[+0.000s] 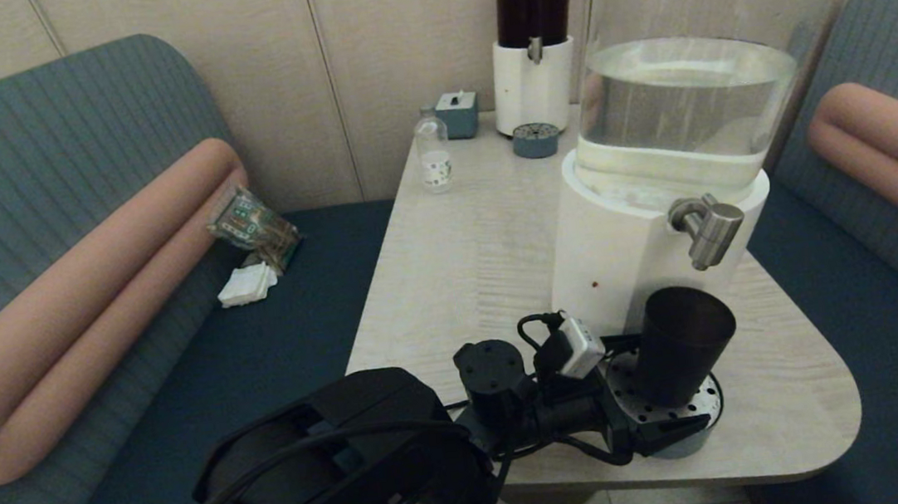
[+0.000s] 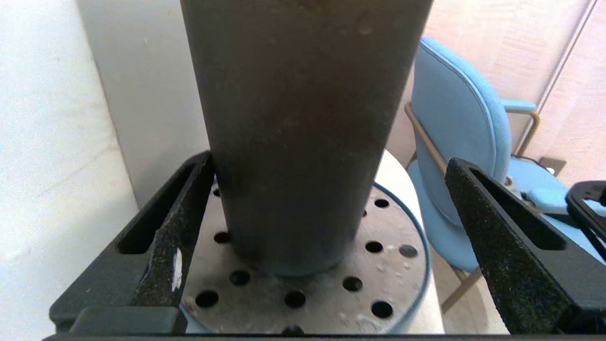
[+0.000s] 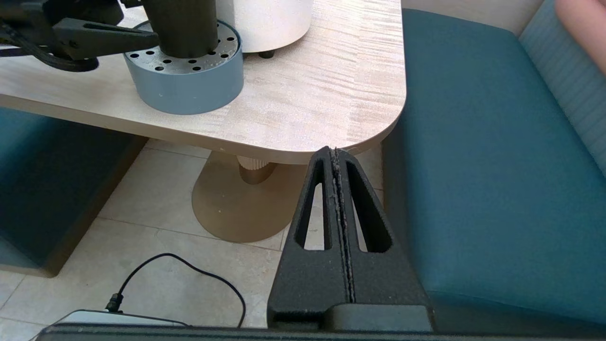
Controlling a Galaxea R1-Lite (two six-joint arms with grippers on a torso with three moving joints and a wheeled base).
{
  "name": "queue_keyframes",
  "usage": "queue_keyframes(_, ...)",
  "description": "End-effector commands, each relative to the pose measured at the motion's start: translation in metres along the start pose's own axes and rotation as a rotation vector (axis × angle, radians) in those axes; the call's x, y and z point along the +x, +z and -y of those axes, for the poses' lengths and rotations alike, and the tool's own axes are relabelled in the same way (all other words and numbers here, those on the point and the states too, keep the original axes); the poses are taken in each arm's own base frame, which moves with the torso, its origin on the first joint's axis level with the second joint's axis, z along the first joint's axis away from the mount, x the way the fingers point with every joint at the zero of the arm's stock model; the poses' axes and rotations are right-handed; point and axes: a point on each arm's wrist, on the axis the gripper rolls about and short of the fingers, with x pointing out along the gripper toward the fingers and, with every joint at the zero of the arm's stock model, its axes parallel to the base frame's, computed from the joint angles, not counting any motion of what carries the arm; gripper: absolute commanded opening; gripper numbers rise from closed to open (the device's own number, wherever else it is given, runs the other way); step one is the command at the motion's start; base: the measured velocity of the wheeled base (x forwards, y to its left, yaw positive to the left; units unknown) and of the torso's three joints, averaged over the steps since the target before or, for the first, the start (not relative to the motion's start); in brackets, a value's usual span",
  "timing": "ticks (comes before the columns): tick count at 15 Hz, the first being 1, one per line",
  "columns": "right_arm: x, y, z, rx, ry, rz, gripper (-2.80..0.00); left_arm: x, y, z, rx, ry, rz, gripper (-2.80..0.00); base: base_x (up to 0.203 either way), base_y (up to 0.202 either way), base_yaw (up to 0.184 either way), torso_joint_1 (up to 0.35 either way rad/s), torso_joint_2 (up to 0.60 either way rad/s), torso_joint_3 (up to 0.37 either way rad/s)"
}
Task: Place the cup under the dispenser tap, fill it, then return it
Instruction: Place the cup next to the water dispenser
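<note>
The matte black cup is filled and needs to go back to the table, so my left gripper should grab it by its lower side (image 1: 671, 379) (image 2: 295, 210) next.
The matte black cup (image 1: 681, 353) stands upright on a round perforated drip tray (image 1: 706, 407), below the brushed-steel tap (image 1: 709, 229) of the big white-based dispenser (image 1: 626, 267) with its clear-water tank. My left gripper (image 1: 666, 413) is open, one finger on each side of the cup's lower part. In the left wrist view the cup (image 2: 303, 118) sits to the left in the gap of the left gripper (image 2: 329, 163), with free space on its right. One finger (image 2: 189, 203) lies against the cup's wall; the other (image 2: 478, 208) stands well clear. My right gripper (image 3: 335, 156) is shut and empty, low beside the table's near corner.
At the back of the table (image 1: 458, 259) are a small clear bottle (image 1: 433, 153), a blue box (image 1: 458, 113), a dark-liquid dispenser (image 1: 535, 34) and its own drip tray (image 1: 535, 141). Teal benches flank the table. A packet (image 1: 250, 223) and napkins lie on the left one.
</note>
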Motion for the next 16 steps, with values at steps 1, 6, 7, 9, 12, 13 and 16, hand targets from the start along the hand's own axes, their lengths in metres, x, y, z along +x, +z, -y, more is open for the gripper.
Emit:
queue_keyframes(1, -0.0001, 0.0, 0.0, 0.0, 0.001, 0.001, -2.8, 0.0035, -0.0042, -0.0018, 0.009, -0.003, 0.014, 0.0, 0.0, 0.0, 0.0, 0.0, 0.0, 0.0)
queue_keyframes(6, -0.0001, 0.0, 0.0, 0.0, 0.001, 0.001, -2.8, 0.0075, -0.0078, -0.0065, 0.011, 0.02, 0.031, 0.0, 0.0, 0.0, 0.0, 0.0, 0.0, 0.0)
queue_keyframes(7, -0.0001, 0.0, 0.0, 0.0, 0.001, 0.001, -2.8, 0.008, -0.007, -0.0071, 0.014, 0.025, 0.035, 0.0, 0.0, 0.0, 0.0, 0.0, 0.0, 0.0)
queue_keyframes(9, -0.0001, 0.0, 0.0, 0.0, 0.001, 0.001, -2.8, 0.0089, -0.0051, -0.0078, 0.016, 0.03, 0.041, 0.0, 0.0, 0.0, 0.0, 0.0, 0.0, 0.0)
queue_keyframes(12, -0.0001, 0.0, 0.0, 0.0, 0.001, 0.001, -2.8, 0.0097, -0.0042, -0.0091, 0.013, 0.056, 0.048, 0.0, 0.0, 0.0, 0.0, 0.0, 0.0, 0.0)
queue_keyframes(13, -0.0001, 0.0, 0.0, 0.0, 0.001, 0.001, -2.8, 0.0099, -0.0039, -0.0093, 0.014, 0.057, 0.05, 0.0, 0.0, 0.0, 0.0, 0.0, 0.0, 0.0)
queue_keyframes(16, -0.0001, 0.0, 0.0, 0.0, 0.001, 0.001, -2.8, 0.0099, -0.0039, -0.0093, 0.014, 0.057, 0.05, 0.0, 0.0, 0.0, 0.0, 0.0, 0.0, 0.0)
